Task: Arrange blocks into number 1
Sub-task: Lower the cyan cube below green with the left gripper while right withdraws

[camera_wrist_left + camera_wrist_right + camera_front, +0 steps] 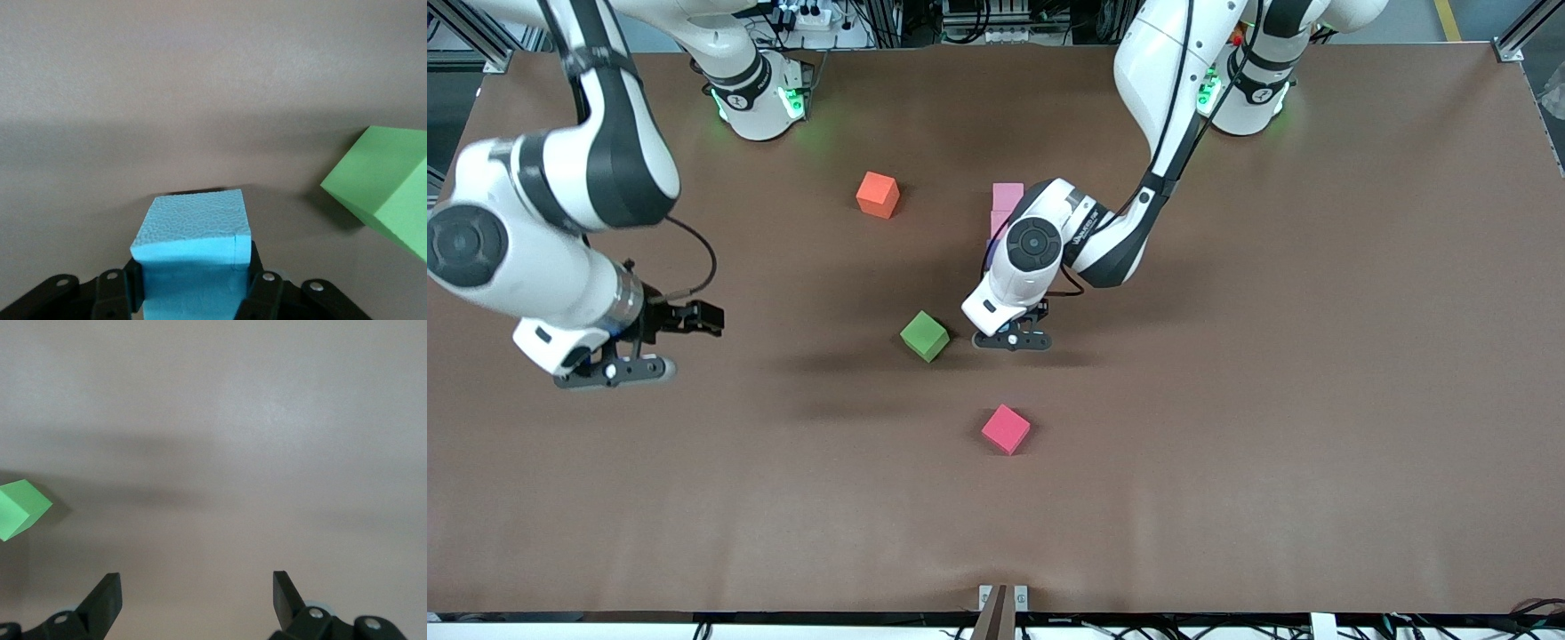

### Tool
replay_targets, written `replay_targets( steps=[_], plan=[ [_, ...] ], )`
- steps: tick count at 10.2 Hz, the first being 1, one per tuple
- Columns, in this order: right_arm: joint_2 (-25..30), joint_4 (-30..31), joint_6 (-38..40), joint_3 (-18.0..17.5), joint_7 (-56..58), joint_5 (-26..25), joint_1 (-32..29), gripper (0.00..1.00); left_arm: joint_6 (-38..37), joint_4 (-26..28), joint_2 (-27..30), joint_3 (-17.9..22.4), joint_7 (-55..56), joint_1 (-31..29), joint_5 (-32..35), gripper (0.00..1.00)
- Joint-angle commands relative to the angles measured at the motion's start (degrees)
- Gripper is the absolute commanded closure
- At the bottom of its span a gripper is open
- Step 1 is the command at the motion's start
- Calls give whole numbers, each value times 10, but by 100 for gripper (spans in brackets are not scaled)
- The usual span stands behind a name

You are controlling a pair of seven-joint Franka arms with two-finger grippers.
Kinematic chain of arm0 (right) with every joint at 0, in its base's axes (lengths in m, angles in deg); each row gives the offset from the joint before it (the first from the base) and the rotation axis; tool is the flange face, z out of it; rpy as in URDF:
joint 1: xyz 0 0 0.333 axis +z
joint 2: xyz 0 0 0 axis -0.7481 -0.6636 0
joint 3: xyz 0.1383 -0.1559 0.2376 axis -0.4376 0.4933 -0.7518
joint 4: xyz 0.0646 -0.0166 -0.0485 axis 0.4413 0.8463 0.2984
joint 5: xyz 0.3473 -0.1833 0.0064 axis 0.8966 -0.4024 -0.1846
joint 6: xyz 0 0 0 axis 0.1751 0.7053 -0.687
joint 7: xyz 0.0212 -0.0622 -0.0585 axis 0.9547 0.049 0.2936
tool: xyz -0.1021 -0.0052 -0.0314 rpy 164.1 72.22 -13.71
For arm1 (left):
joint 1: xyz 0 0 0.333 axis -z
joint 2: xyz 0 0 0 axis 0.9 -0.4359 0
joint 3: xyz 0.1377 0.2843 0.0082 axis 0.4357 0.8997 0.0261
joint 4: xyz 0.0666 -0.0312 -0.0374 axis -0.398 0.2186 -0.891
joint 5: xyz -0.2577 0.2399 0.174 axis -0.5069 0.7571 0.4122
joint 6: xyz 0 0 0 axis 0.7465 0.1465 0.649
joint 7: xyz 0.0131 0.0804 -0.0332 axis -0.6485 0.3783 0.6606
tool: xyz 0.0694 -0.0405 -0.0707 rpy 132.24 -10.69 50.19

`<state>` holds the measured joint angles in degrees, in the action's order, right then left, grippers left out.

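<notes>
The light blue block's lower edge rests on the tabletop in the left wrist view, so my left gripper lets go next.
My left gripper (pixel 1011 340) is down near the table's middle, shut on a light blue block (pixel 193 247) that is held between both fingers (pixel 259 293). The front view hides that block under the hand. A green block (pixel 924 335) (pixel 383 193) sits tilted on the table just beside it, toward the right arm's end. Two light pink blocks (pixel 1008 195) lie in a line, partly covered by the left arm. The orange block (pixel 878 195) and the red-pink block (pixel 1006 428) lie apart. My right gripper (pixel 614 369) (pixel 197 593) hangs open and holds nothing. The purple block and a second green block are hidden.
The brown table (pixel 1272 400) stretches wide toward the left arm's end and along the front edge. A small bracket (pixel 1002 600) sits at the middle of the front edge. The green block (pixel 20 509) shows at the edge of the right wrist view.
</notes>
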<state>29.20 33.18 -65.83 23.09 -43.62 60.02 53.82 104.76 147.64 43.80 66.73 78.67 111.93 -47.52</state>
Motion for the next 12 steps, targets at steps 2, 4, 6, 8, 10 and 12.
replay_targets(
  steps=[2,4,6,8,10,12],
  plan=[
    [90,63,-2,-12,62,-3,-34,0,1,-8,-15,13,6,16,-7,80],
    [108,46,18,-13,96,16,-62,0,1,-6,-14,13,7,19,-2,0],
    [106,-30,86,-3,96,27,-65,0,1,-7,-12,12,6,20,25,0],
    [104,-73,131,25,100,27,-62,0,-2,-6,0,12,3,19,40,0],
    [103,-83,132,31,142,19,-65,0,-7,-6,15,12,3,14,39,0],
    [107,-88,139,33,147,16,-72,0,-24,-6,51,15,0,-12,40,0]
  ],
)
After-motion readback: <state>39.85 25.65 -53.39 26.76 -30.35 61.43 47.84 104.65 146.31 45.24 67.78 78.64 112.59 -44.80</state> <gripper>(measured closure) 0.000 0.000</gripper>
